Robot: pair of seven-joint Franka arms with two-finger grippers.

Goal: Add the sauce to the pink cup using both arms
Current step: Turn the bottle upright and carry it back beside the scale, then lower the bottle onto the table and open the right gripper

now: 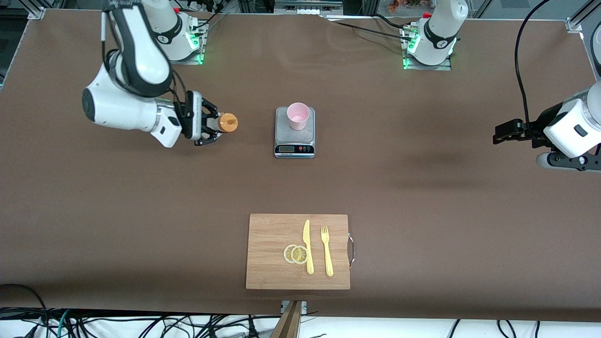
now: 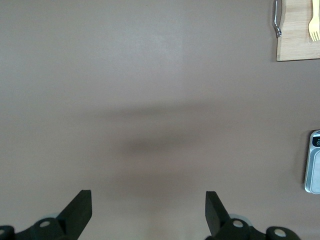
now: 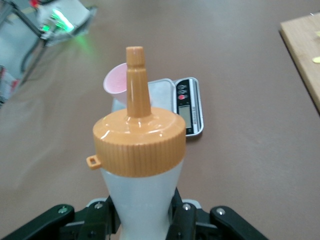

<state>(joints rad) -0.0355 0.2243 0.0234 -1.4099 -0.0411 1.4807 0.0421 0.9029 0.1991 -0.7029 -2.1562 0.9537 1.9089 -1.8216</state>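
The sauce bottle still tilts its orange cap [image 1: 228, 123] [image 3: 140, 145] toward the scale above the table, so my right gripper keeps hold until the bottle comes down upright.
My right gripper [image 1: 209, 126] is shut on the whitish body of the sauce bottle [image 1: 228, 123], gripping it from the side below the orange nozzle cap. In the right wrist view the fingers [image 3: 186, 215] clamp the bottle [image 3: 140, 145], with my gripper [image 3: 142, 216] low around its body. The pink cup [image 1: 298, 115] stands upright on the scale [image 1: 294, 141], beside the bottle toward the left arm's end; it shows past the nozzle [image 3: 116, 80]. My left gripper [image 1: 497, 134] waits open over bare table at the left arm's end, nothing between its fingers [image 2: 148, 200].
A wooden cutting board [image 1: 272, 253] lies nearer the front camera than the scale, carrying a yellow knife [image 1: 307, 246], a yellow fork [image 1: 327, 251] and lemon slices [image 1: 296, 254]. The left wrist view catches the board's corner [image 2: 300, 45] and the scale's edge [image 2: 314, 162].
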